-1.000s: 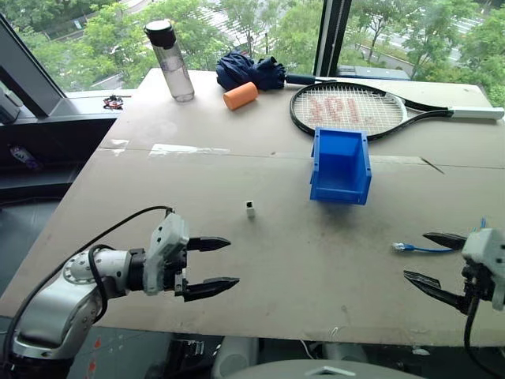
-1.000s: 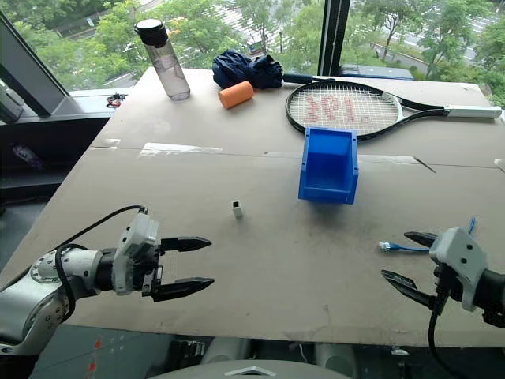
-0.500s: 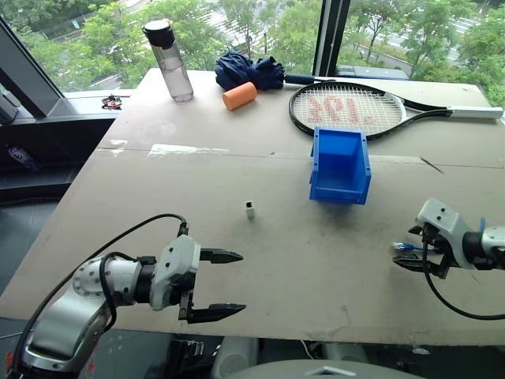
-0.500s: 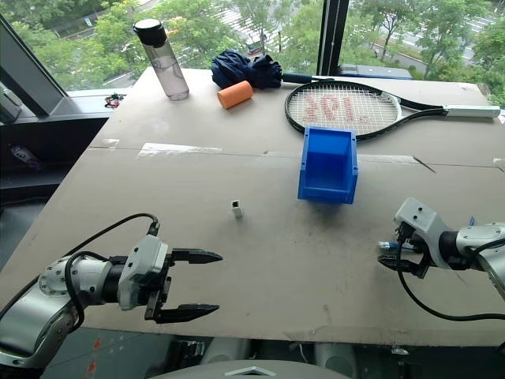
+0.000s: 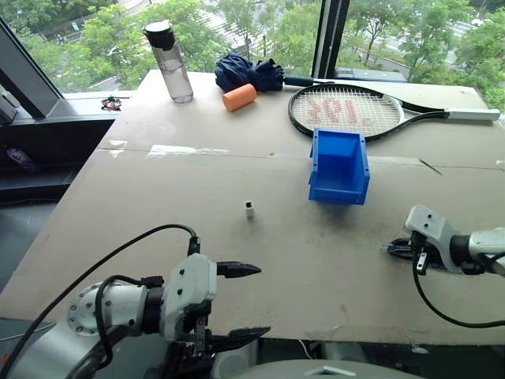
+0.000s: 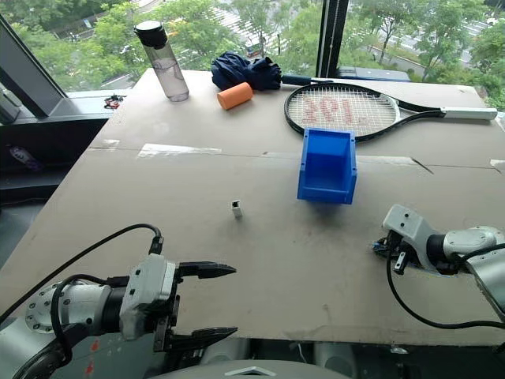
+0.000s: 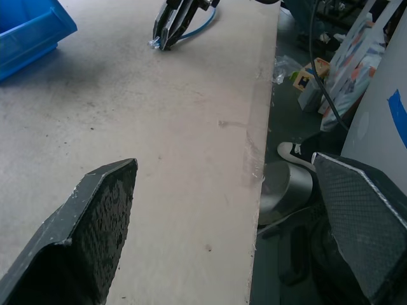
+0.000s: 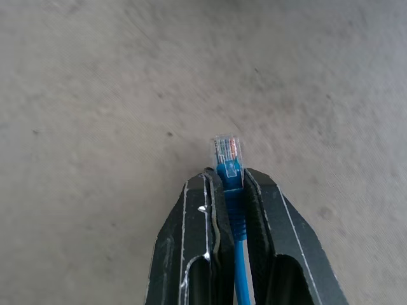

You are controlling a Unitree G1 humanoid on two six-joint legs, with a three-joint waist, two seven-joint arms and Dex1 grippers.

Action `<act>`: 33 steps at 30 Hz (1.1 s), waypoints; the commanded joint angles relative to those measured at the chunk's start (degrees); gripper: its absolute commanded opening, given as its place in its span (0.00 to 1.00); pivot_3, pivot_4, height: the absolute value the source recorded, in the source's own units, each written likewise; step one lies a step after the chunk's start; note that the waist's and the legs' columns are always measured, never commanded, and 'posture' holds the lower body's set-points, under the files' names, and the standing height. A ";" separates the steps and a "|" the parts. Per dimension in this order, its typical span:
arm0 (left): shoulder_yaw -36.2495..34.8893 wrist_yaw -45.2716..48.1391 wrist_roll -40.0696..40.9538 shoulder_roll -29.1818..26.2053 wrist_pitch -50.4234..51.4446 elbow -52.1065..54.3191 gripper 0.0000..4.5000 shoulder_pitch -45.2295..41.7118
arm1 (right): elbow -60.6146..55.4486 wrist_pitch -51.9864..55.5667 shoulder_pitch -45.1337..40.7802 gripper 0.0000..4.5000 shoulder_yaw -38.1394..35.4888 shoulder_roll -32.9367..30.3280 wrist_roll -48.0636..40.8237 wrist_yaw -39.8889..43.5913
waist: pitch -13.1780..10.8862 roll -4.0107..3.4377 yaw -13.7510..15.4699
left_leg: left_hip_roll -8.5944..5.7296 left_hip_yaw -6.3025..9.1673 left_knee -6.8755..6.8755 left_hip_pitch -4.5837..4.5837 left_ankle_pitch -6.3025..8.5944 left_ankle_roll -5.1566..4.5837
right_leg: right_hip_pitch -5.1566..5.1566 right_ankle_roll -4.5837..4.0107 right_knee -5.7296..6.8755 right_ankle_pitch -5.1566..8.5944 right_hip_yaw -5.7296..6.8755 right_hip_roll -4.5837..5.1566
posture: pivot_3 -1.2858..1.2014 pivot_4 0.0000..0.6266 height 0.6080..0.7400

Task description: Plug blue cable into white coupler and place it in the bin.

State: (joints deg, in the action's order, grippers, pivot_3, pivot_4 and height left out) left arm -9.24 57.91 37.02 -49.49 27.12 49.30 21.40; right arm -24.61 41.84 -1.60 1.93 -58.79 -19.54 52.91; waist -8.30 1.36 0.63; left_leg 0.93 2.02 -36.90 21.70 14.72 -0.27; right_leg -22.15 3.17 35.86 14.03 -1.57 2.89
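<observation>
My right gripper's fingers cover the cable behind the plug. My left gripper will next grab the clear plug by its protruding front end (image 5: 387, 246) (image 7: 154, 44).
My right gripper (image 8: 229, 181) is shut on the blue cable (image 8: 231, 184) just behind its clear plug (image 8: 227, 150), which sticks out past the fingertips, low over the table. It is at the table's right (image 5: 397, 248) and also appears in the left wrist view (image 7: 166, 37). The white coupler (image 5: 249, 209) stands alone mid-table, far from both grippers. Behind it to the right is the blue bin (image 5: 339, 167). My left gripper (image 5: 264, 301) is open and holds nothing, at the table's front edge left of centre.
At the back of the table (image 5: 158, 197) are a water bottle (image 5: 169, 61), an orange foam cylinder (image 5: 240, 95), a dark blue folded umbrella (image 5: 249, 69) and a tennis racket (image 5: 355, 109). The table's front edge runs just beneath my left gripper.
My right gripper came in and down onto the cable's plug end and shut on it. My left gripper drew back toward the front edge and to the right, still open.
</observation>
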 commanded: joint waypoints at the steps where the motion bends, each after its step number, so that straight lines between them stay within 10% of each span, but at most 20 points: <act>1: -0.53 -1.74 0.90 -1.11 1.31 0.23 1.00 -3.59 | -7.87 4.25 -5.75 0.01 3.55 3.23 -1.59 -1.98 | -0.02 -0.02 -0.15 | 0.01 0.01 0.00 0.00 0.00 0.00 | -0.01 0.00 0.00 0.00 0.00 -0.04 | 0.52 0.24 1.00; 13: 7.72 -3.78 -4.15 -1.53 3.53 -10.48 1.00 -22.26 | 3.75 6.61 -28.48 0.01 26.11 21.36 9.87 -7.71 | -0.03 0.02 0.08 | -0.09 0.13 0.00 0.11 0.00 0.01 | -0.10 -0.08 0.00 -0.04 0.03 -0.06 | 0.52 0.24 1.00; 15: 11.39 -3.79 -5.36 0.94 3.80 -14.51 1.00 -27.39 | 3.91 5.26 -27.33 0.19 25.38 20.18 10.30 -6.61 | -0.03 0.01 0.24 | -0.12 0.13 0.01 0.09 0.00 0.00 | -0.07 -0.08 0.02 -0.04 0.02 -0.05 | 0.52 0.24 1.00; 21: 21.08 -7.14 -12.17 5.57 8.45 -20.95 1.00 -37.36 | -5.81 -1.49 -15.09 0.73 8.23 18.84 2.56 -6.30 | -0.03 0.04 0.11 | -0.27 0.19 -0.04 0.15 0.01 -0.02 | -0.05 0.17 0.02 -0.18 0.03 0.05 | 0.52 0.24 1.00; 33: 33.33 -2.26 -21.34 15.18 3.95 -38.83 1.00 -49.74 | -27.25 -9.49 26.60 0.73 -23.16 20.42 -5.72 -6.28 | 0.03 -0.01 -0.05 | -0.22 0.31 -0.11 0.07 0.02 -0.05 | 0.09 0.26 0.09 -0.14 0.11 -0.05 | 0.52 0.24 1.00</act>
State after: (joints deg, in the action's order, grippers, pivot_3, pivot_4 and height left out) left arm 23.21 54.64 17.26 -35.11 33.29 11.37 -27.10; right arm -48.25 34.16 24.17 -18.04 -39.03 -24.68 48.03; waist -8.27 1.35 0.59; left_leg 0.71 2.31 -37.06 21.77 14.75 -0.32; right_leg -22.06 3.44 35.95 13.88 -1.48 2.85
